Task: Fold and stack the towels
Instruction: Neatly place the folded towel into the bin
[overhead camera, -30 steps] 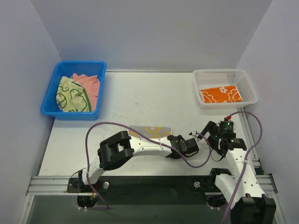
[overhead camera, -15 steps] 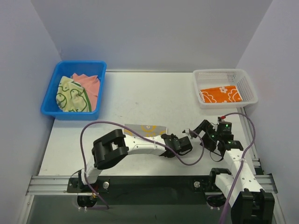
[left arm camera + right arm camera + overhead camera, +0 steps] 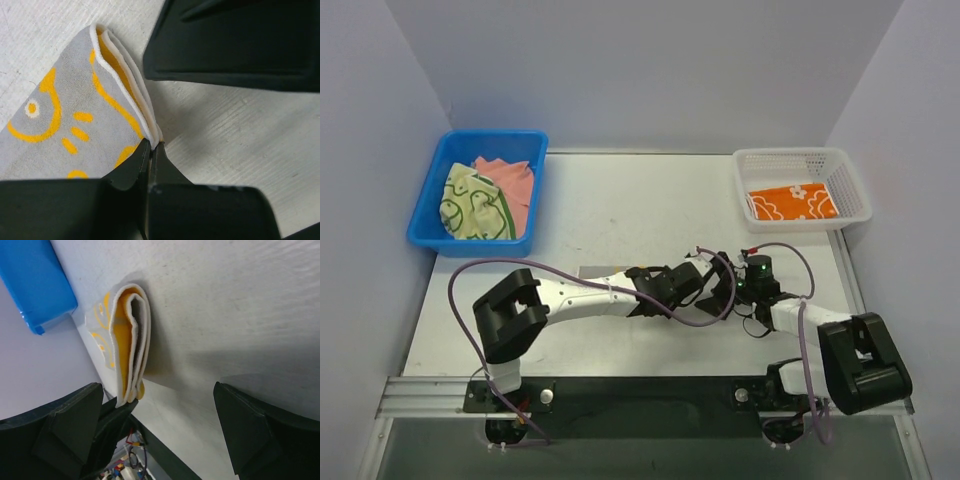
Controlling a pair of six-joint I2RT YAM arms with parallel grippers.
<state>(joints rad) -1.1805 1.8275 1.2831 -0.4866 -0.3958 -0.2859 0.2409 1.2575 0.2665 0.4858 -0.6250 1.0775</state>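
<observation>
The right gripper grabs the folded towel's layers together at the white-edged end beside my left gripper next, to stack it flat on the orange towel (image 3: 792, 203).
A folded yellow duck-print towel (image 3: 75, 115), grey on its outer face with white edging, lies on the table. My left gripper (image 3: 151, 146) is shut on its near corner. In the right wrist view the same towel (image 3: 129, 340) shows as a thick fold, with the left fingers (image 3: 117, 412) pinching its lower end. My right gripper (image 3: 159, 390) stands wide open just beside it, touching nothing. From above, the left gripper (image 3: 695, 280) and right gripper (image 3: 725, 292) meet mid-table, and only a strip of this towel (image 3: 592, 272) shows. An orange flowered towel (image 3: 792, 203) lies folded.
The orange towel rests in a white basket (image 3: 850, 185) at the back right. A blue bin (image 3: 430, 215) at the back left holds a crumpled pale green duck towel (image 3: 472, 205) and a salmon-pink one (image 3: 515, 185). Purple cables loop over both arms.
My left gripper, already shut on the towel's corner, has moved up and left, drawing the towel along. The right gripper swung left and down to the table beside it, still open.
</observation>
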